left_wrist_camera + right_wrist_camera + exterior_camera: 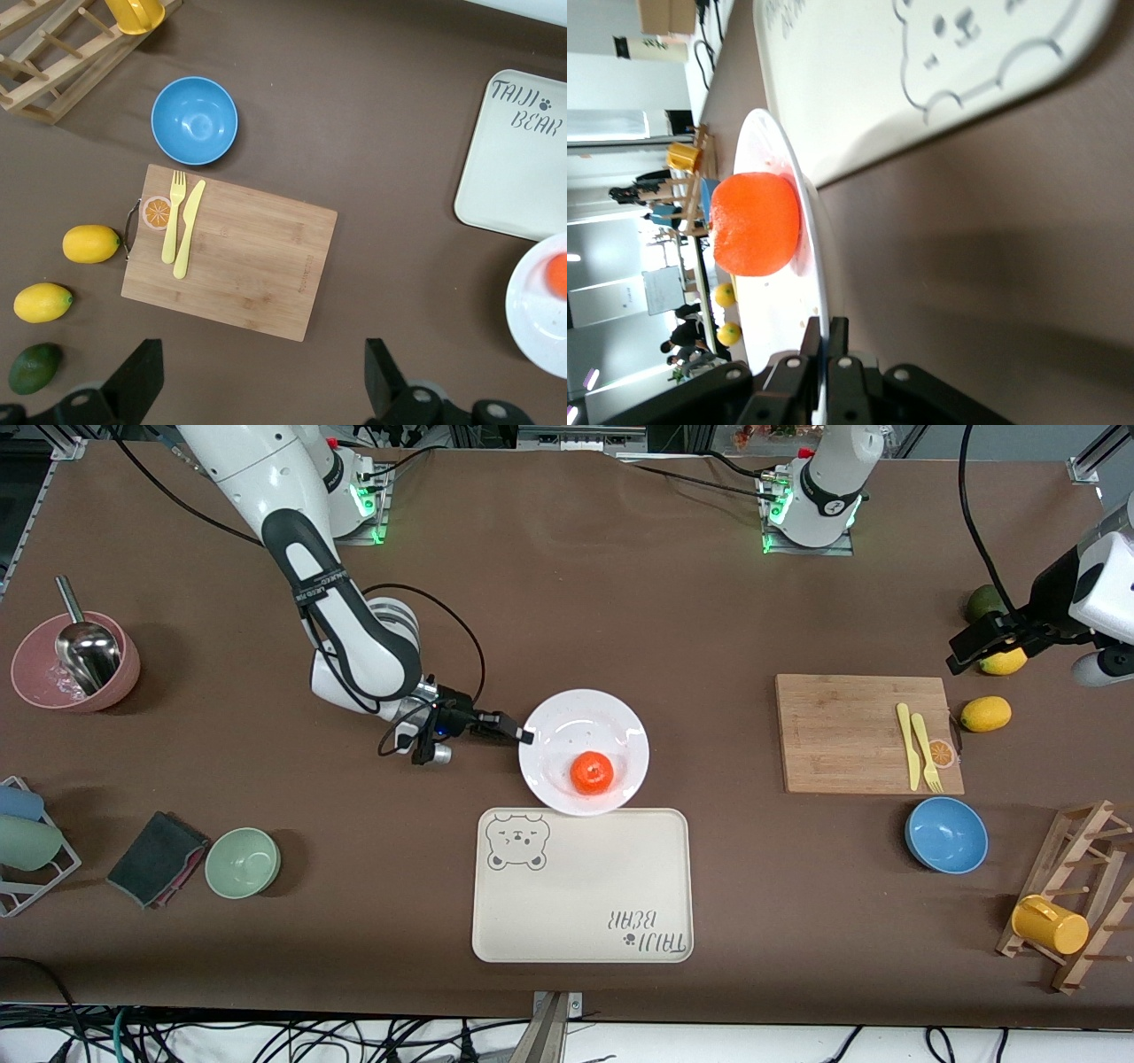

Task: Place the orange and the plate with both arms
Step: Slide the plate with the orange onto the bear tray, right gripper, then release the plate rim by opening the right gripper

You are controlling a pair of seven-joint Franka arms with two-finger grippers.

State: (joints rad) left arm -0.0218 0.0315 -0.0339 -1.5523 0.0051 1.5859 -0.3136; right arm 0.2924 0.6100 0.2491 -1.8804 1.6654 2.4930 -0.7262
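The plate stays in my right gripper for now, as the plate's middle [577, 744] hangs short of the bear-print tray's near edge [650, 811]. I should move it about 14 cm outward, over the tray, and lower it about 8 cm first, then let go.
The white plate [611, 717] is held up above mid-table, its near rim just over the far edge of the cream bear-print tray [582, 886]. The orange [593, 772] lies in the plate, toward the tray. My right gripper [523, 735] is shut on the plate's rim at the right arm's side. The right wrist view shows the two fingers [827, 341] pinching the thin rim of the plate [806, 212], with the orange [755, 224] in it. My left gripper [961, 657] is open and empty, high over the left arm's end of the table, and its fingers [135, 382] stand wide apart.
A wooden cutting board [842, 731] with a yellow fork and knife, a blue bowl [946, 834], two lemons [985, 713] and an avocado lie toward the left arm's end. A green bowl [243, 862], a cloth and a pink bowl [75, 662] lie toward the right arm's end.
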